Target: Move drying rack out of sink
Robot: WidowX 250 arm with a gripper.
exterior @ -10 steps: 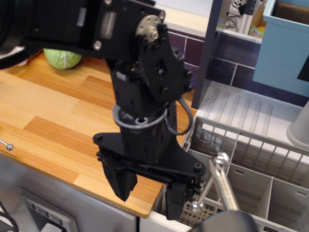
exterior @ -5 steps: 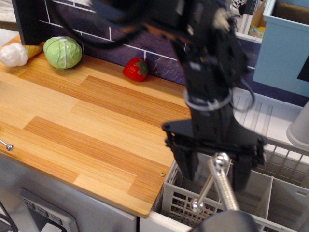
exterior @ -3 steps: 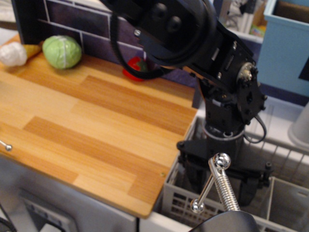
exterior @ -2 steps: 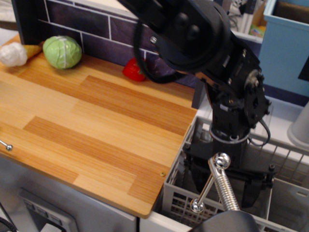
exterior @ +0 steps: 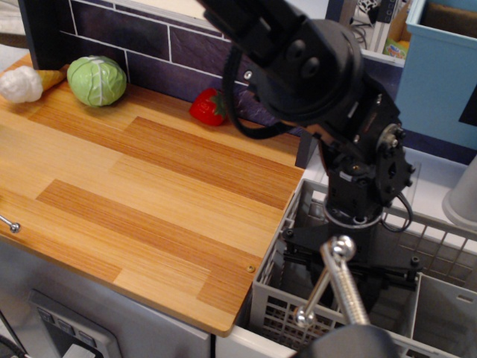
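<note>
My gripper is going to grip the drying rack's inner divider next, so that it can lift the drying rack (exterior: 273, 297) out of the sink (exterior: 244, 344).
The drying rack (exterior: 273, 297) is a light-grey lattice basket sitting in the sink (exterior: 244, 344) at the lower right, its left wall against the counter edge. My black gripper (exterior: 349, 289) points down into the rack's left compartment. Its two fingers have closed together, below the middle of the gripper, and hold a divider of the rack. The chrome faucet (exterior: 337, 277) stands in front and hides the fingertips. The ribbed white drainboard (exterior: 438, 170) lies behind the rack.
A wooden counter (exterior: 134, 186) stretches to the left, with a cabbage (exterior: 96, 80), a strawberry (exterior: 209, 107) and a white ice-cream cone toy (exterior: 21, 83) along the back wall. A light-blue box (exterior: 440, 67) and a grey cup (exterior: 462, 195) stand at the right.
The arm has swung from over the counter edge to the right and come down, so the gripper now reaches into the rack. The rack has not moved.
</note>
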